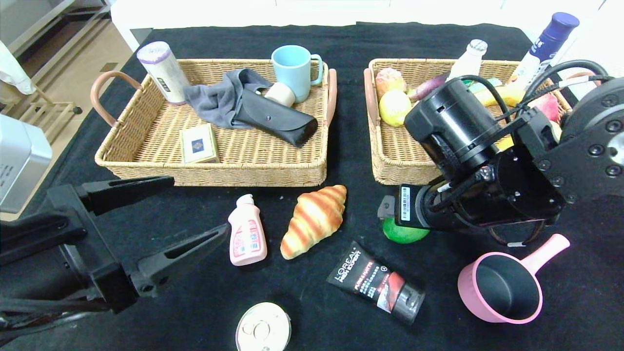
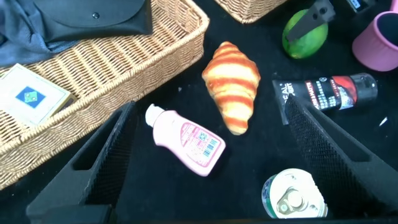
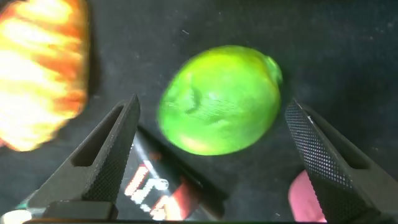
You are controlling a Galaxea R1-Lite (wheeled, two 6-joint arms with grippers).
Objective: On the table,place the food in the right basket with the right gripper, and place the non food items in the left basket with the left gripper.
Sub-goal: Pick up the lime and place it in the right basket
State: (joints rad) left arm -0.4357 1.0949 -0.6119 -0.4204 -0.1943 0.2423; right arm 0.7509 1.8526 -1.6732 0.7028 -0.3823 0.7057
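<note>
My right gripper's fingers are above the green lime over the black cloth. It needs to go lower before it closes on the lime.
My right gripper [image 3: 212, 103] hangs open straight over a green lime [image 3: 224, 74], one finger on each side and clear of it. From the head view the lime [image 1: 407, 235] peeks out under the right wrist, in front of the right basket [image 1: 390, 161], which holds fruit and bottles. My left gripper [image 1: 200, 205] is open and empty, raised at the near left, with a pink bottle [image 2: 186, 140] and a croissant [image 2: 233, 87] lying beyond its fingers. The left basket [image 1: 219, 170] holds a cup, cloth, case and box.
A black L'Oreal tube [image 1: 375, 282] lies near the front centre. A tin can [image 1: 263, 327] is at the front edge and a pink scoop [image 1: 507, 287] at the near right. The right arm hides part of the right basket.
</note>
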